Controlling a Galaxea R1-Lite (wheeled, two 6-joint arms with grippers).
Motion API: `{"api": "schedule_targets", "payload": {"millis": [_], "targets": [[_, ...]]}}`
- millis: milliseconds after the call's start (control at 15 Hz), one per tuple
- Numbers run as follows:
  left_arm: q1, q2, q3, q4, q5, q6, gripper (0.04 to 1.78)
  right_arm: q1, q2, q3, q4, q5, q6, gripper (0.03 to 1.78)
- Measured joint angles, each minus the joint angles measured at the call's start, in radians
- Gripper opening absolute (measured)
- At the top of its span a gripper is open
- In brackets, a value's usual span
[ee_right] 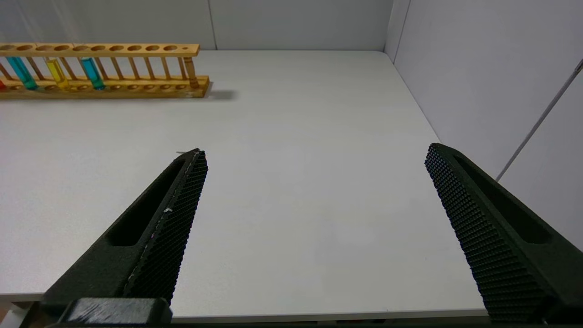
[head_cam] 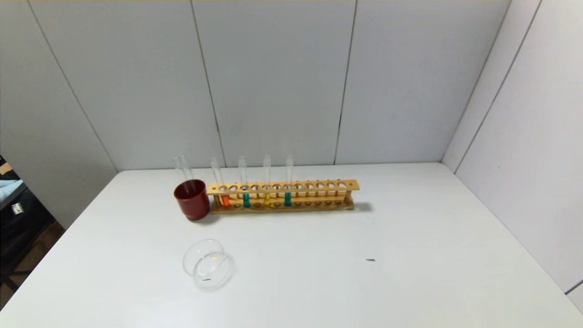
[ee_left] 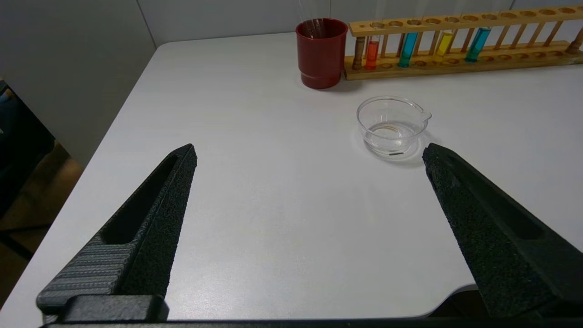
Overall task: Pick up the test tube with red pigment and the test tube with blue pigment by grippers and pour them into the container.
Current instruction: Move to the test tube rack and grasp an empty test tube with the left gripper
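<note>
The wooden rack surrounds the lower half of the red test tube, so my left gripper should next pick up the tube by the bare glass above the rack.
A wooden rack (head_cam: 282, 187) stands at the back of the white table. In it stand the test tube with red pigment (head_cam: 225, 200), two test tubes with blue pigment (head_cam: 246, 199) (head_cam: 288, 198) and a yellow one between them. The clear glass container (head_cam: 207, 264) sits in front, left of centre; it also shows in the left wrist view (ee_left: 392, 125). Neither arm shows in the head view. My left gripper (ee_left: 309, 152) is open and empty over the table's near left edge. My right gripper (ee_right: 314, 152) is open and empty over the near right edge.
A dark red cup (head_cam: 191, 199) with empty glass tubes stands against the rack's left end. A small dark speck (head_cam: 370, 260) lies on the table right of centre. Grey walls close the back and the right side.
</note>
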Motion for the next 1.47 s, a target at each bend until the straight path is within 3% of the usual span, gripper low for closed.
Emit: {"api": "schedule_targets", "payload": {"millis": [1067,1467], "targets": [[-0.001,0.0,-0.02,0.007,-0.019,0.024,1.75,0.0,0.0,0.0,0.0,0.001,0.0,1.75],[0.0,0.156,-0.392,0.277,-0.12,0.076,1.75,0.0,0.0,0.0,0.0,0.0,0.0,1.75]]}}
